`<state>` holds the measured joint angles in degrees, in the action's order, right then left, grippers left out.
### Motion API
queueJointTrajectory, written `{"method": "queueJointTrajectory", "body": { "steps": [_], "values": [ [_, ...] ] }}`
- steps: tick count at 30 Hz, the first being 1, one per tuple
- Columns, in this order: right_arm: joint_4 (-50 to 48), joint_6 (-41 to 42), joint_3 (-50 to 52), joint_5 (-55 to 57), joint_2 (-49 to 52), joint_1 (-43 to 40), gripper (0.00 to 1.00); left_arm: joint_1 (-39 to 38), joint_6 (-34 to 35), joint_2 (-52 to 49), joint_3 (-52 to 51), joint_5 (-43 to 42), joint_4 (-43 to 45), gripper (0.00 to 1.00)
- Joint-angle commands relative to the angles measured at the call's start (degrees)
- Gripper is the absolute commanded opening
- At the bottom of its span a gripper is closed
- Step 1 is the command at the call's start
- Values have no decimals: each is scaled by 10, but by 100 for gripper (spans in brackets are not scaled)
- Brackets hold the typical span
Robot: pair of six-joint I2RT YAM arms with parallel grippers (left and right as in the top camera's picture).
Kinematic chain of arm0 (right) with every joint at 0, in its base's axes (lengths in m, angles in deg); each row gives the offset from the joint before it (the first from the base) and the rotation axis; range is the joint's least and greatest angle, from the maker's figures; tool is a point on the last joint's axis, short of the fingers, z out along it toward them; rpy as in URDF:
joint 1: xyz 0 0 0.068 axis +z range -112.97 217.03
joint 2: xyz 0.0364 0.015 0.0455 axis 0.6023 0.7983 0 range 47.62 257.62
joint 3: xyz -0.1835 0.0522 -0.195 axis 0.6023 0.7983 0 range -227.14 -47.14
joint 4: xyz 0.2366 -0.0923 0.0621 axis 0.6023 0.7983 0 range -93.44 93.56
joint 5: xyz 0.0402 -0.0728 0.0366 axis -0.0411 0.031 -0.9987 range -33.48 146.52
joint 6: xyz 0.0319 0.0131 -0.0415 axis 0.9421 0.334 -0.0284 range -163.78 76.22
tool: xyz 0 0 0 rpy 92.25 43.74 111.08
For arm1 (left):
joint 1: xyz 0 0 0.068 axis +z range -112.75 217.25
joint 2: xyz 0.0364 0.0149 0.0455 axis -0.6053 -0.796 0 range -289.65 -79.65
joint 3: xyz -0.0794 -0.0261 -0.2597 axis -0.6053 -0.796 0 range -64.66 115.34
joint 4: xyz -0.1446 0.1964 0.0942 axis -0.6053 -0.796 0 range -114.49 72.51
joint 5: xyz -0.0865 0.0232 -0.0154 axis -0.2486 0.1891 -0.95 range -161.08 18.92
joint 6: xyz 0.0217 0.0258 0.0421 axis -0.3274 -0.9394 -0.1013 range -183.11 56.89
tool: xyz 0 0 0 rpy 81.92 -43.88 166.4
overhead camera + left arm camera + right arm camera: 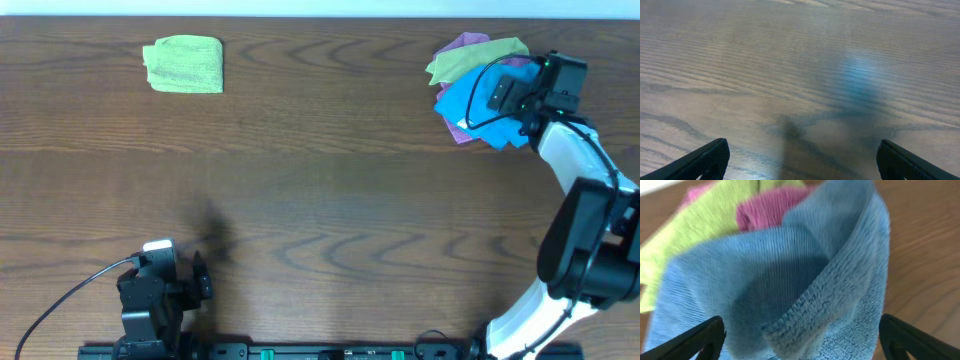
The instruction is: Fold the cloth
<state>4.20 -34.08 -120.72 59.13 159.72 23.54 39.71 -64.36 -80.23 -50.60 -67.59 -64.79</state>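
Note:
The robot's right gripper will next take hold of the sky-blue cloth by its raised fold [492,96] [825,290], to lift that cloth alone.
The sky-blue cloth [470,108] lies crumpled at the far right of the table, in a pile with a purple cloth and a yellow-green cloth. My right gripper [505,100] hovers right over it, open, with its fingers spread to either side of the blue cloth [805,295]. A raised fold of the cloth sits between the fingers [800,340]. The white tag shows at the blue cloth's front left edge. My left gripper [200,278] is open and empty near the front left edge, over bare wood [800,160].
A purple cloth [462,46] and a yellow-green cloth [476,56] lie under and behind the blue one, also in the right wrist view [765,210] [695,235]. A folded yellow-green cloth [184,64] lies at the far left.

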Motion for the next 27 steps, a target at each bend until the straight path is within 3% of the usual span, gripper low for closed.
{"method": "queueJointTrajectory", "body": {
  "steps": [1, 7, 10, 13, 21, 27],
  "values": [
    [-11, -5, -10, 11, 12, -4, 90, -2, 8, 4, -24, 12, -26, 95],
    [-43, -5, -10, 21, 16, -5, 68, -2, 8, 4, -24, 12, -26, 95],
    [-58, -5, -10, 21, 16, -5, 41, -2, 8, 4, -24, 12, -26, 95],
    [-60, -6, -10, 21, 11, -4, 4, -2, 9, 4, -24, 12, -26, 95],
    [-25, -54, -10, 21, -68, 3, 2, -2, 9, 4, -24, 12, -26, 95],
    [97, -83, -10, 19, -177, 29, 1, -2, 9, 4, -24, 12, -26, 95]
  ]
}}
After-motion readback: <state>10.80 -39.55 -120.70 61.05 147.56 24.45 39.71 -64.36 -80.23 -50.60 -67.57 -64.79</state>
